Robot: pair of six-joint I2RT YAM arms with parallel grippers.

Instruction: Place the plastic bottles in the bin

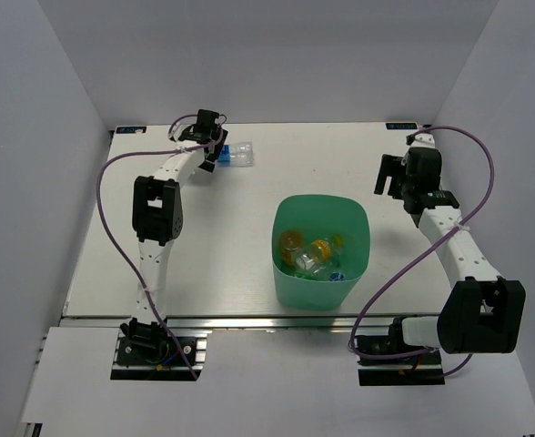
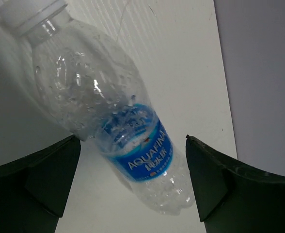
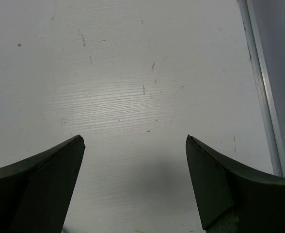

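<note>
My left fingers, above the bottle's labelled sides, must lower before closing.
A clear plastic bottle (image 1: 238, 155) with a blue label and a white cap lies on its side at the far left of the table. In the left wrist view the bottle (image 2: 108, 107) lies between my fingers, its base end nearest the jaws. My left gripper (image 1: 213, 158) (image 2: 133, 138) is open around it, with a gap on each side. The mint-green bin (image 1: 320, 293) stands in the middle of the table and holds several bottles, among them an orange one (image 1: 292, 241) and an orange-capped one (image 1: 321, 248). My right gripper (image 1: 388, 175) (image 3: 134, 138) is open and empty over bare table at the far right.
The white side walls and back wall enclose the table. A metal edge strip (image 3: 261, 87) runs along the table's right side close to my right gripper. Purple cables loop beside both arms.
</note>
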